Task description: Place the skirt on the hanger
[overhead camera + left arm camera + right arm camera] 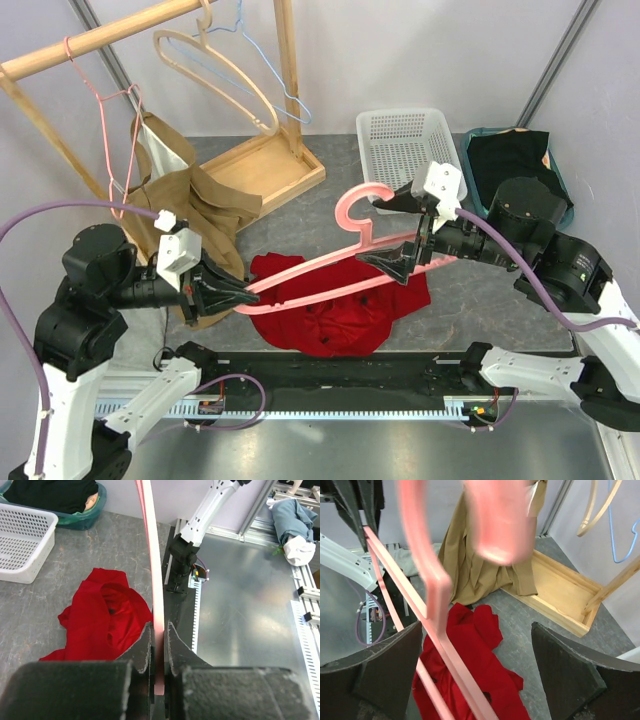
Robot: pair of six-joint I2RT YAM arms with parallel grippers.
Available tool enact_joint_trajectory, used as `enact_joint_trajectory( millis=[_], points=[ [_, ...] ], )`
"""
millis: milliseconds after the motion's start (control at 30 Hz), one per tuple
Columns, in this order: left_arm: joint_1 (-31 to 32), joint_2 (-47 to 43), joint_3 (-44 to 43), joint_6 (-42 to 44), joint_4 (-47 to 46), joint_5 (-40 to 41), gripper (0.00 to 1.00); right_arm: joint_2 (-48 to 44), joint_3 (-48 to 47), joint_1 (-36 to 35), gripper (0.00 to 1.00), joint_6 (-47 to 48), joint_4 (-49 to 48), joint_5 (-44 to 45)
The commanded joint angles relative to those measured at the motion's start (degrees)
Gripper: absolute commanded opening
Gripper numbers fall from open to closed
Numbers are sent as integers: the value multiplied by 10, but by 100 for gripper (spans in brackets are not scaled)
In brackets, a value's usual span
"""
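I will next use my right gripper to grab the pink hanger at its neck below the hook (366,234), so its ends stay free to enter the skirt (335,310).
The pink plastic hanger (330,262) hangs in the air above the red skirt (335,310), which lies crumpled on the grey table. My left gripper (232,296) is shut on the hanger's left end; in the left wrist view the jaws (159,647) clamp the pink bar (152,555), with the skirt (100,615) below left. My right gripper (390,232) is open around the hanger's neck and hook, apart from it. In the right wrist view the wide fingers (380,670) flank the hanger (437,640), nearer the left one, above the skirt (487,675).
A white basket (405,145) and a teal bin of black clothes (515,160) stand at the back right. A wooden rack (265,170) at the back left carries a wooden hanger (215,75), wire hangers and a brown garment (195,210).
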State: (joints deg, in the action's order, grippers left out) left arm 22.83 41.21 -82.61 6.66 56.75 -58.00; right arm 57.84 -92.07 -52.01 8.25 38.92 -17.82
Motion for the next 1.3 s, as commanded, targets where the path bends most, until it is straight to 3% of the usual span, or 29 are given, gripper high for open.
enact_joint_trajectory(
  millis=[0,100,300,333,433,467,500,533,600,633,700,867,1067,1267],
  points=[
    [0,10,12,35,-31,-48,2,2,-18,0,94,24,-3,-39],
    [-1,16,10,34,-32,-43,2,17,-16,0,85,24,-2,-75],
    [0,21,0,28,-37,-19,2,26,20,0,35,15,-2,-116],
    [0,21,-1,27,-37,-11,2,26,25,0,18,12,-3,-114],
    [0,21,-1,5,-46,34,3,16,49,-1,0,-2,-12,-82],
    [-1,22,0,-4,-51,55,13,5,57,0,0,-7,-15,-65],
    [-1,23,2,-28,-57,79,31,-1,74,0,0,-11,-21,-50],
    [0,26,3,-41,-59,134,62,-8,84,0,0,-19,-22,-16],
    [0,29,6,-80,-60,192,75,-30,117,0,0,-33,-23,16],
    [0,30,11,-92,-61,245,95,-38,131,1,0,-52,-24,44],
    [0,31,41,-120,-61,266,96,-64,173,0,0,-72,-17,76],
    [0,45,203,-198,-96,180,79,-147,247,0,0,-137,-1,100],
    [8,-2,334,-271,-174,189,78,-209,262,0,0,-155,60,127],
    [76,-22,367,-314,-222,258,79,-229,223,0,0,-173,144,155]
  ],
)
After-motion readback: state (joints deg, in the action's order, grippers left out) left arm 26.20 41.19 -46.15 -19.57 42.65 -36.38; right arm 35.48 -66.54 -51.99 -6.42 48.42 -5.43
